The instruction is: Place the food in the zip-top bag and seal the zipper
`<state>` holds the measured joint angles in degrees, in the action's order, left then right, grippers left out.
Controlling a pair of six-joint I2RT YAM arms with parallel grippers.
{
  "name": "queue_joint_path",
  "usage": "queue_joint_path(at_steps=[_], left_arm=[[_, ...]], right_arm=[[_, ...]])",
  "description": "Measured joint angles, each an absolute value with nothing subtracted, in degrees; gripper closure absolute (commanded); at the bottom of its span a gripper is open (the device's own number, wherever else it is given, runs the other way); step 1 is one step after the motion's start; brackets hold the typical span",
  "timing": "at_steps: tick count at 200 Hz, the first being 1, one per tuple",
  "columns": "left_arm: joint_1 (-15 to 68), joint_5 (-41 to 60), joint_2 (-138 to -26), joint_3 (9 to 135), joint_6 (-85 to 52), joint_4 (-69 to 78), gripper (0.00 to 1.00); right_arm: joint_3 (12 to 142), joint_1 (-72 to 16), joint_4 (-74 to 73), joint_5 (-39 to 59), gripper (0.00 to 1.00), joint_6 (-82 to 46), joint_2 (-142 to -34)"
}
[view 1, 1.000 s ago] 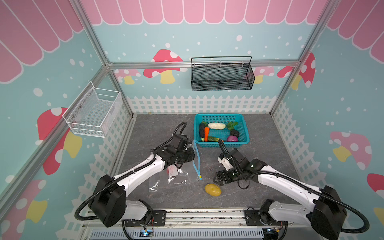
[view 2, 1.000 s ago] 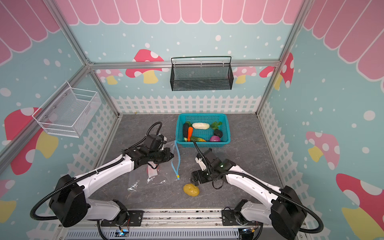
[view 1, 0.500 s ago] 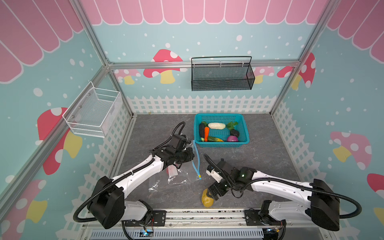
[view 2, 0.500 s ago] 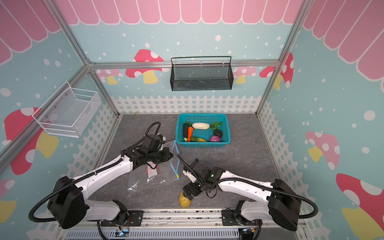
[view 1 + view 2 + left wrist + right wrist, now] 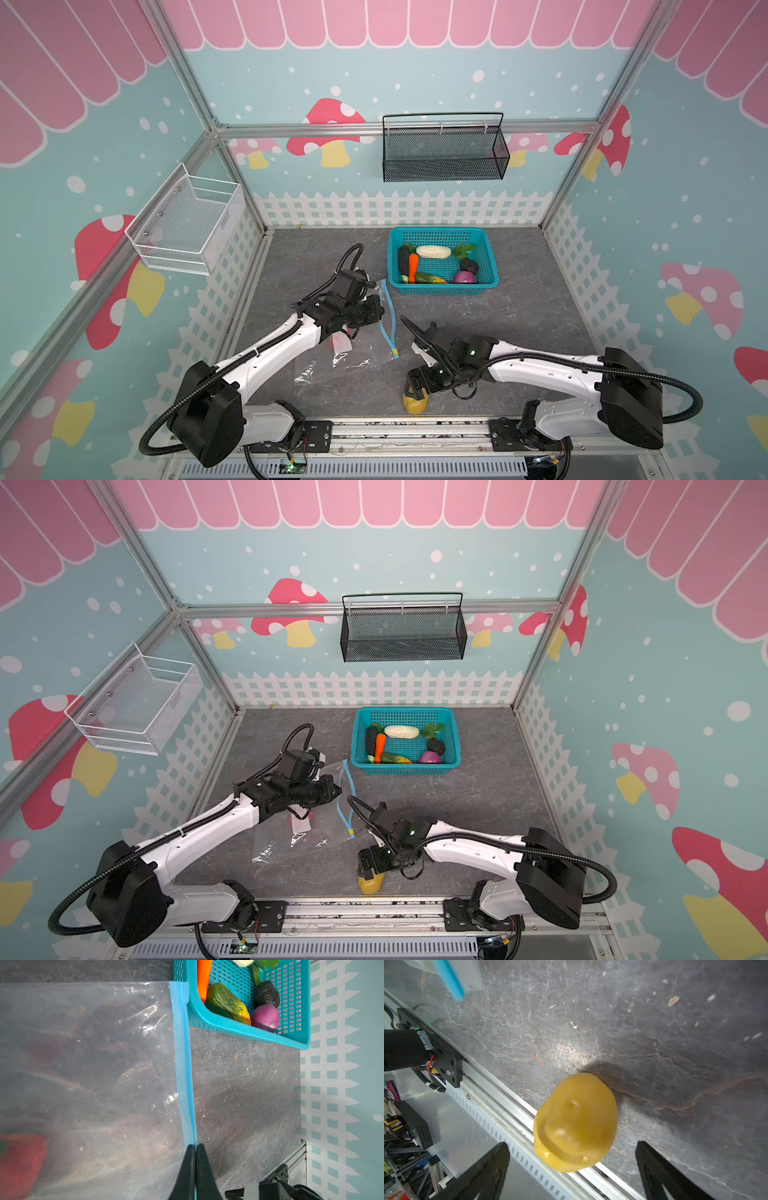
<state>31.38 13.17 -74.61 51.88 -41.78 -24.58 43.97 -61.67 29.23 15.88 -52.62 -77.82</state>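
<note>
The yellow potato is next for my right gripper to grab across its long sides, so the potato's loose end leads into the zip-top bag.
The clear zip-top bag is partly lifted off the grey table. Its blue zipper faces the basket, with a yellow slider at the near end. My left gripper is shut on the zipper edge. A yellow potato sits at the table's front edge, just short of the rail. My right gripper hangs open above it, one finger on each side, apart from it. The remaining food, including a carrot, a radish and an onion, lies in the basket.
The teal basket stands at the back, its corner close to the bag's zipper end. A metal rail runs along the table's front edge. A red shape shows blurred through the bag. Wire baskets hang on the walls.
My right arm has swung from mid-table toward the front edge and now hangs over the potato. The potato lies nearer the rail than before. The left arm has moved slightly left, drawing the bag along.
</note>
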Motion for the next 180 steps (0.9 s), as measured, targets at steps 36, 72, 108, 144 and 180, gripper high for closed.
queue_joint_path(at_steps=[36, 72, 108, 144, 180], left_arm=[[31.0, 13.3, -73.2, 50.6, -41.8, -24.6, 1.00], [30.7, 13.5, -71.6, 49.4, -41.8, -24.7, 1.00], [30.4, 13.5, -70.6, 49.1, -41.8, -24.8, 1.00], [30.3, 13.5, -70.6, 49.2, -41.8, -24.8, 1.00], [30.3, 13.5, -70.6, 49.2, -41.8, -24.8, 1.00]], right_arm=[[44.0, -63.2, 29.5, 15.2, 0.02, -55.6, -82.0], [46.2, -64.2, 30.5, 14.0, 0.04, -55.7, -85.9], [47.3, -64.2, 32.1, 12.0, 0.21, -55.3, -86.7], [47.6, -64.2, 32.9, 11.2, 0.27, -55.0, -87.4], [48.1, -64.3, 33.7, 10.2, 0.31, -54.2, -87.7]])
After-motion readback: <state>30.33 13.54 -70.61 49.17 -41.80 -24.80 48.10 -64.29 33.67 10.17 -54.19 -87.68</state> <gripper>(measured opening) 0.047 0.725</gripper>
